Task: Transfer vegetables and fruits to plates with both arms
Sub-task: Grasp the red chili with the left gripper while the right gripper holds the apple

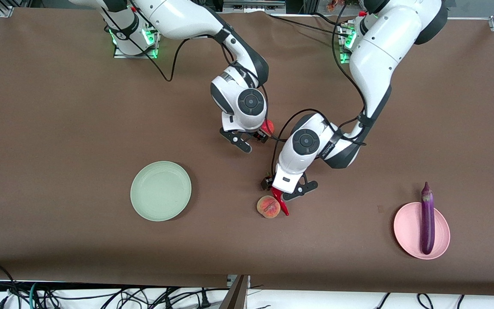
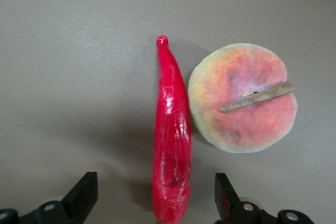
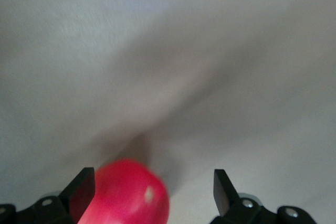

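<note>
My left gripper grabs the red chili pepper by its thick end (image 2: 171, 198) next, for the pink plate.
The red chili pepper (image 1: 282, 204) lies on the table beside the peach-like fruit (image 1: 268, 207). My left gripper (image 1: 279, 194) is low over the chili's thick end and open. In the left wrist view the chili (image 2: 170, 129) lies between the spread fingers (image 2: 84, 196), touching neither, with the peach (image 2: 241, 98) beside it. My right gripper (image 1: 260, 134) is open around the red apple-like fruit (image 1: 268, 127), which is half hidden under the wrist. In the right wrist view the apple (image 3: 126, 195) sits close to one finger (image 3: 81, 187). The purple eggplant (image 1: 427, 219) lies on the pink plate (image 1: 405, 227). The mint green plate (image 1: 161, 190) holds nothing.
The brown table (image 1: 58, 128) has wide bare stretches at both ends. The two wrists are close together near the middle. Cables hang along the table edge nearest the front camera.
</note>
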Controlling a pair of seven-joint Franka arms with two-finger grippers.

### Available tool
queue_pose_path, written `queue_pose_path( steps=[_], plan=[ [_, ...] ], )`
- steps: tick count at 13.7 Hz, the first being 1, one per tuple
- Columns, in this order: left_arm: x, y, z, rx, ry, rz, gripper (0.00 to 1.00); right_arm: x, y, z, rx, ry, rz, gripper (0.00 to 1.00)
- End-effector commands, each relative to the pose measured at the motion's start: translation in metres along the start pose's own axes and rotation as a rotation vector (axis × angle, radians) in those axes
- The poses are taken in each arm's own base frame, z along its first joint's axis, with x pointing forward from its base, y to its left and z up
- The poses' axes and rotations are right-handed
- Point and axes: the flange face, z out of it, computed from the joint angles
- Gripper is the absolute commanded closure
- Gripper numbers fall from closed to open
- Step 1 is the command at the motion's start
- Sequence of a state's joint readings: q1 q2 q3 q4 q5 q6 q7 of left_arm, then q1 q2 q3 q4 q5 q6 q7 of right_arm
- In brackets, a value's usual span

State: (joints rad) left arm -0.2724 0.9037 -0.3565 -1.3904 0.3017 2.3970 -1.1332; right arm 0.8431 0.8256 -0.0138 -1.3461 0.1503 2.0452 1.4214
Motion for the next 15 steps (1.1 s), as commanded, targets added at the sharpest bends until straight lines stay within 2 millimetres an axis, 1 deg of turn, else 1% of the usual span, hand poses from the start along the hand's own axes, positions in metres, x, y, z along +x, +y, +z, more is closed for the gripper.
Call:
queue_pose_path(
  steps=[1,3,4,5,7,8,9,10,11,12,13,14,15],
  plan=[
    [-0.009,0.004,0.012,-0.024,0.02,-0.002,0.13,-0.014,-0.002,0.003,0.03,-0.02,0.054,0.0],
    [-0.009,0.004,0.013,-0.034,0.023,-0.002,0.18,-0.018,-0.005,0.001,0.053,-0.059,0.085,0.0],
    [-0.01,0.004,0.015,-0.034,0.021,0.002,0.18,-0.026,-0.006,0.002,0.064,-0.057,0.082,0.0],
    [-0.01,0.004,0.015,-0.033,0.022,0.01,0.21,-0.029,-0.008,0.009,0.072,-0.052,0.079,0.0],
    [-0.005,0.001,0.014,-0.023,0.046,0.035,0.53,-0.027,-0.008,0.019,0.084,-0.044,0.081,0.0],
    [-0.001,-0.002,0.014,-0.022,0.048,0.031,0.57,-0.026,-0.008,0.02,0.095,-0.042,0.082,0.01],
    [0.005,-0.004,0.011,-0.025,0.053,0.023,0.63,-0.025,-0.008,0.023,0.097,-0.036,0.08,0.06],
    [0.009,-0.007,0.01,-0.024,0.054,0.017,0.73,-0.024,-0.007,0.027,0.094,-0.032,0.075,0.15],
    [0.012,-0.009,0.01,-0.025,0.056,0.012,0.82,-0.023,-0.006,0.029,0.09,-0.027,0.063,0.32],
    [0.013,-0.009,0.01,-0.027,0.058,0.012,0.89,-0.021,-0.005,0.029,0.088,-0.02,0.055,0.56],
    [0.016,-0.01,0.009,-0.036,0.064,0.008,0.96,-0.015,-0.005,0.025,0.087,-0.012,0.039,0.82],
    [0.024,-0.014,0.005,-0.038,0.069,-0.004,1.0,-0.008,-0.006,0.016,0.097,-0.006,0.022,1.0],
    [0.039,-0.02,-0.004,-0.045,0.082,-0.024,1.0,0.003,-0.003,0.0,0.093,0.002,0.02,1.0]
  ],
)
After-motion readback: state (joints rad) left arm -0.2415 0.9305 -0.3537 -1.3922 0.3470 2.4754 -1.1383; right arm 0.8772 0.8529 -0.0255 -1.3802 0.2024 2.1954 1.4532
